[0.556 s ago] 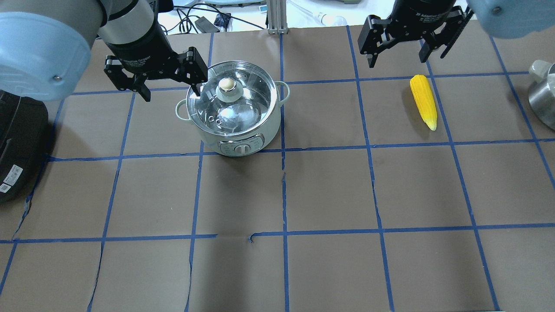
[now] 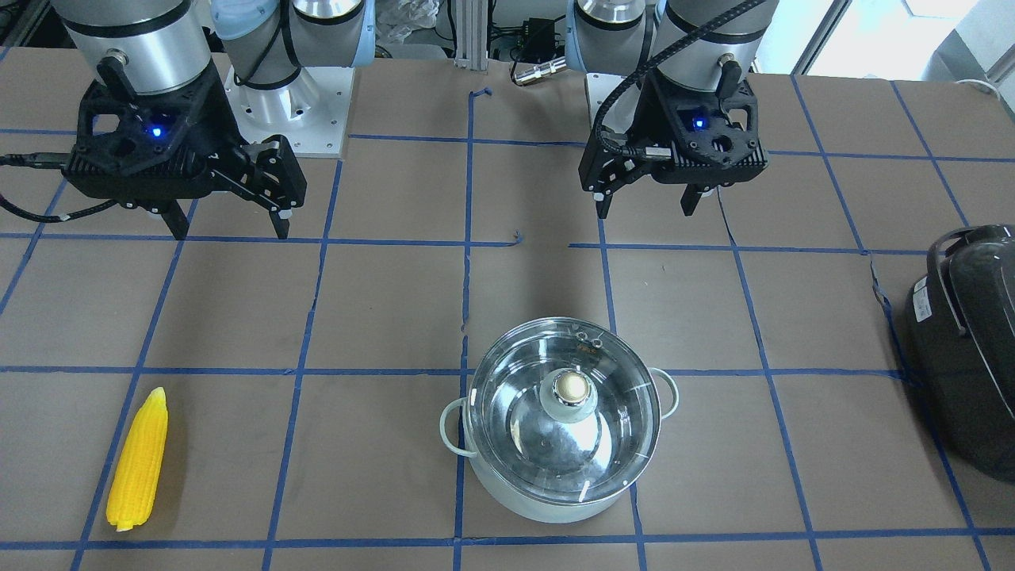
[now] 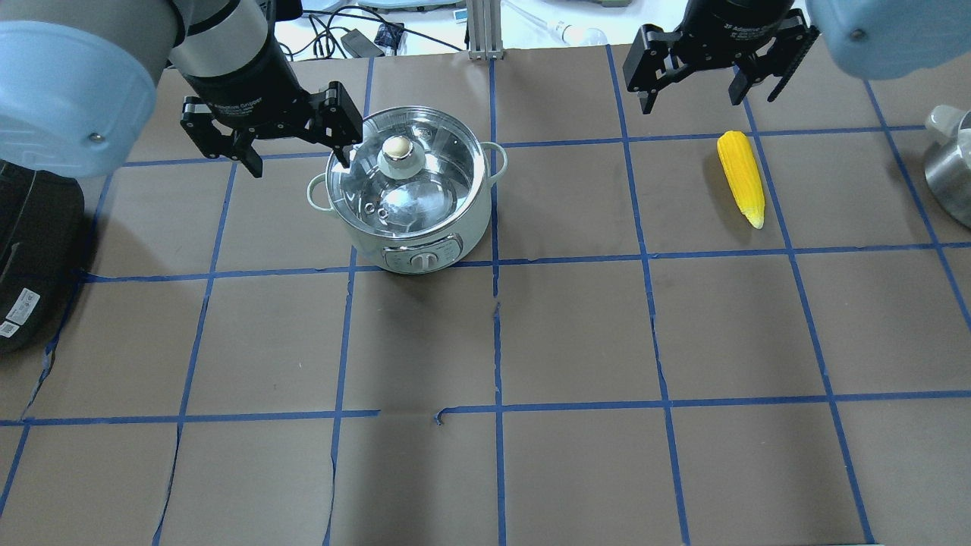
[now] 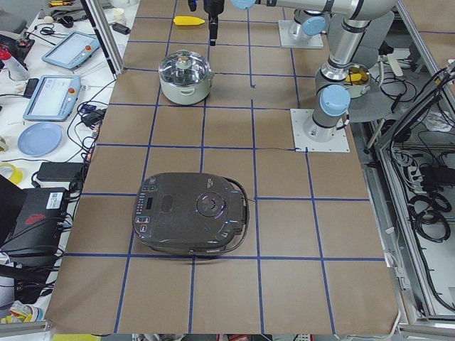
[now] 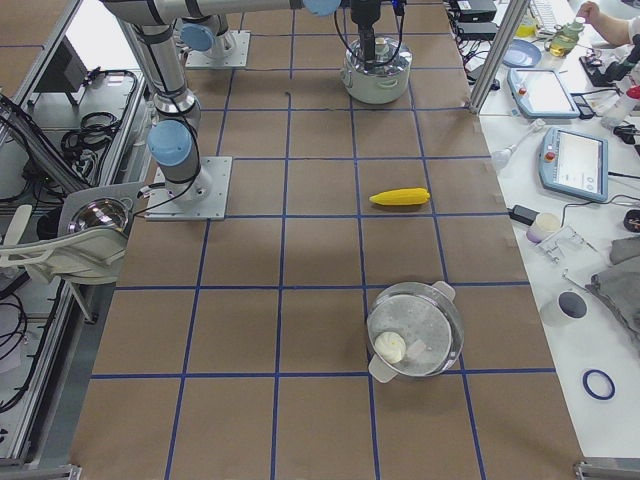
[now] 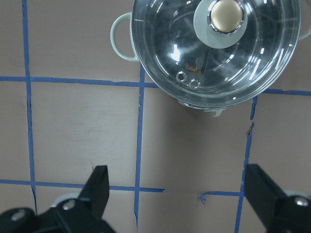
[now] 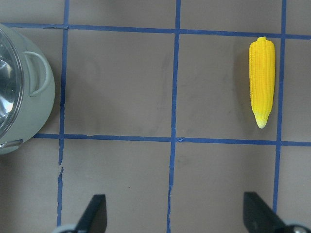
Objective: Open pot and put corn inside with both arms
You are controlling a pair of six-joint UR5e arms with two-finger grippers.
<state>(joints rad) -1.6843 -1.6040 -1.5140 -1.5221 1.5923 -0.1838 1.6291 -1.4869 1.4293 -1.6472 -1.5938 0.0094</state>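
Note:
The left gripper should next grab the glass lid by its beige knob, to open the pot for the corn.
The pot stands with its glass lid and beige knob on; it also shows in the front view and the left wrist view. The corn lies flat on the table to the right, also in the front view and the right wrist view. My left gripper is open and empty, high above the table on the robot's side of the pot. My right gripper is open and empty, high and short of the corn.
A dark grey appliance sits at the table's left end. A second steel pot without a lid stands at the right end. Brown paper with blue tape lines covers the table.
Both grippers are practically where they were a moment ago. Pot, lid and corn have not moved.

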